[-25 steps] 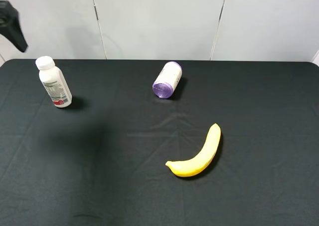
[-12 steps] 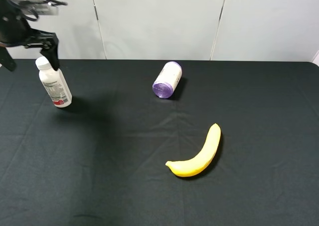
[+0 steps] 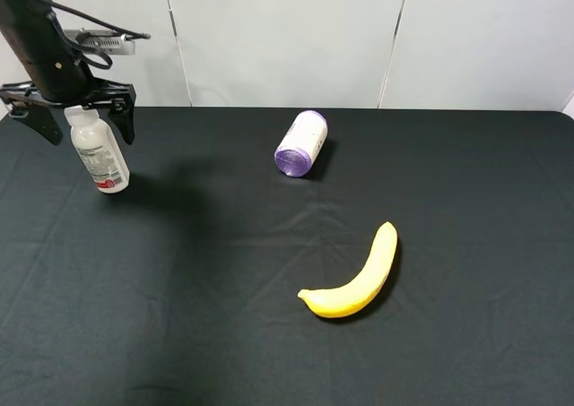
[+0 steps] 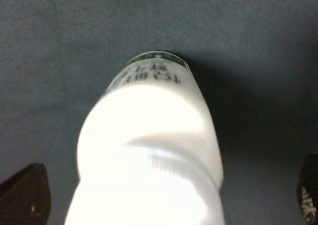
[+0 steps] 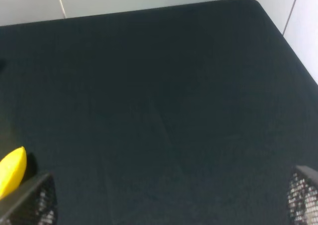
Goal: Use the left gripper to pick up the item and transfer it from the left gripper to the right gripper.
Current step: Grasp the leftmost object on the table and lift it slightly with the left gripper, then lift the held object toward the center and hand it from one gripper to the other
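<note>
Next, the left gripper grabs the white bottle (image 3: 100, 155) around its end with the cap, to leave the bottle's base free for my right gripper.
The white bottle (image 3: 100, 155) with a white cap stands slightly tilted at the table's far left, a red patch near its base. My left gripper (image 3: 85, 124) is open and sits over it, with one finger (image 3: 126, 124) on each side of the cap and not touching it. In the left wrist view the bottle (image 4: 149, 150) fills the middle between the two black fingertips (image 4: 25, 197) of the left gripper (image 4: 166, 195). My right gripper (image 5: 166, 200) is open and empty above bare black cloth. It is out of the exterior high view.
A white roll with a purple end (image 3: 300, 143) lies at the back centre. A yellow banana (image 3: 354, 276) lies right of centre, and its tip shows in the right wrist view (image 5: 11, 169). The black table's (image 3: 466, 200) far right corner meets a white wall (image 5: 298, 21).
My left arm has come in from the left edge and lowered over the bottle, so its open fingers now straddle the cap. The bottle, roll and banana have not moved.
</note>
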